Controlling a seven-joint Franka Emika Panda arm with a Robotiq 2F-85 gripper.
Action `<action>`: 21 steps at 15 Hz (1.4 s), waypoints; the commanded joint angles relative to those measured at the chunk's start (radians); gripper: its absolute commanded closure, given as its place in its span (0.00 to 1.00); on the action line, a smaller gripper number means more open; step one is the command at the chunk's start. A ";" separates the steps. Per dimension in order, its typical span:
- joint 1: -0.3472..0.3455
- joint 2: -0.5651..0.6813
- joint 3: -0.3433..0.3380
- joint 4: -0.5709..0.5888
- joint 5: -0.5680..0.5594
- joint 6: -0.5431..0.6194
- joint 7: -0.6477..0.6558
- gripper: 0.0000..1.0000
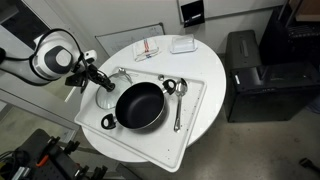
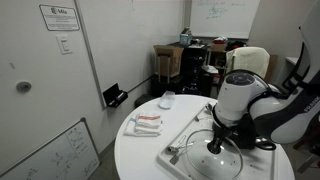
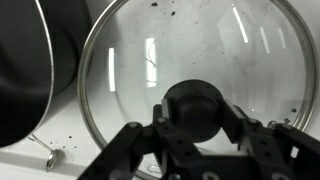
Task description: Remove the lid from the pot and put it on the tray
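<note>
The glass lid's edge still hangs up near the pot's rim, so my gripper should keep hold of the glass lid (image 1: 107,98) and lower it about 5 cm first, then let go once it rests on the white tray.
The glass lid (image 1: 107,98) lies low over the white tray (image 1: 190,130), just beside the black pot (image 1: 140,106), which stands open on the tray. My gripper (image 1: 101,83) reaches down onto the lid. In the wrist view the gripper (image 3: 197,118) has its fingers closed on either side of the lid's dark knob; the glass lid (image 3: 150,55) fills the view, the pot's rim (image 3: 20,80) is at the left and a strip of tray (image 3: 30,165) shows below. In an exterior view the gripper (image 2: 215,143) sits on the lid (image 2: 222,160) over the tray (image 2: 178,142).
Metal spoons lie on the tray beside the pot. A red-and-white cloth (image 1: 148,48) and a small white box (image 1: 182,44) sit at the far side of the round table (image 1: 205,65). A black cabinet (image 1: 255,75) stands beside the table.
</note>
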 commanded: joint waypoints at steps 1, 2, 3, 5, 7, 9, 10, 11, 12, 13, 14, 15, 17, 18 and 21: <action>-0.013 0.055 0.014 0.043 0.047 0.023 -0.049 0.74; -0.015 0.065 0.017 0.045 0.054 0.023 -0.057 0.74; -0.019 0.072 0.021 0.042 0.061 0.025 -0.067 0.74; -0.025 0.083 0.027 0.037 0.072 0.028 -0.085 0.74; -0.041 0.090 0.040 0.030 0.086 0.026 -0.107 0.74; -0.060 0.092 0.054 0.025 0.097 0.024 -0.131 0.74; -0.070 0.091 0.061 0.024 0.102 0.023 -0.140 0.74; -0.077 0.091 0.065 0.021 0.106 0.023 -0.149 0.74; -0.086 0.089 0.071 0.018 0.109 0.023 -0.159 0.74; -0.095 0.084 0.078 0.013 0.111 0.022 -0.168 0.74; -0.109 0.079 0.089 0.007 0.115 0.017 -0.178 0.74; -0.122 0.072 0.100 -0.002 0.120 0.015 -0.187 0.74; -0.148 0.066 0.121 -0.013 0.130 0.010 -0.206 0.74; -0.161 0.064 0.130 -0.018 0.135 0.008 -0.216 0.74; -0.185 0.062 0.144 -0.021 0.141 0.002 -0.229 0.74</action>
